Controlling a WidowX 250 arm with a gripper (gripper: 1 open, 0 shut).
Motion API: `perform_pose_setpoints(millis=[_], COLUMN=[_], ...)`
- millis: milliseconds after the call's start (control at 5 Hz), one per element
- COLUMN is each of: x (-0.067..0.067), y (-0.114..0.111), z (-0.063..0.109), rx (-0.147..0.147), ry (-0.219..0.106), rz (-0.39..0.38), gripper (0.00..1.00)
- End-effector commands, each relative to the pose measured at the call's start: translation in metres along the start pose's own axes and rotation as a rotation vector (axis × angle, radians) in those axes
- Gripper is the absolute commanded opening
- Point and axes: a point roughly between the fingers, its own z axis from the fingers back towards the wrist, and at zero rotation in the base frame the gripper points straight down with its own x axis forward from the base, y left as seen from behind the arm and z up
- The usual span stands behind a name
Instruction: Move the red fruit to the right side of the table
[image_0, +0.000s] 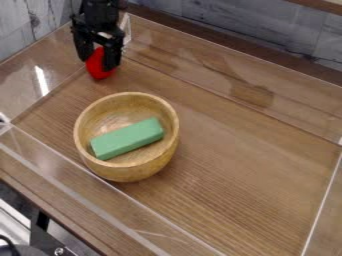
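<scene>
The red fruit should go to the bare part of the table, so my gripper should next grab the red fruit by its rounded body (95, 68) to move it there.
The red fruit (99, 69) is a small bright red piece lying on the table (241, 150) at the far left, near the back. My gripper (99, 50) hangs straight down over it, open, with one dark finger on each side of the fruit's top. The fingers hide the sides of the upper part of the fruit, so only its red middle and lower part show. I cannot tell whether the fingers touch it.
A wooden bowl (83, 143) with a green rectangular block (127, 138) in it stands in front of the fruit. Low clear acrylic walls (34, 80) edge the table on all sides. Bare wood stretches across the right half.
</scene>
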Motion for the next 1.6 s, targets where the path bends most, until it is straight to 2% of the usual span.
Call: perform_pose_setpoints(millis=[0,200,400,600,800,1000,1400], x=[0.003,0.004,0.001,-0.003,-0.003,0.005,0.007], y=[0.006,0.006,0.003,-0.001,-0.002,-0.004,-0.053], z=[0.031,0.040,0.043,0.045,0.046,0.035,0.080], rx=[0.028,0.024,0.022,0.012,0.007,0.006,-0.025], ry=[-0.062,-0.070,-0.084,-0.099,-0.114,-0.121,-0.208], rz=[0.054,0.104,0.123,0.140,0.156,0.149,0.073], gripper=[1.00,0.00,0.00,1.00,0.00,0.00,0.00])
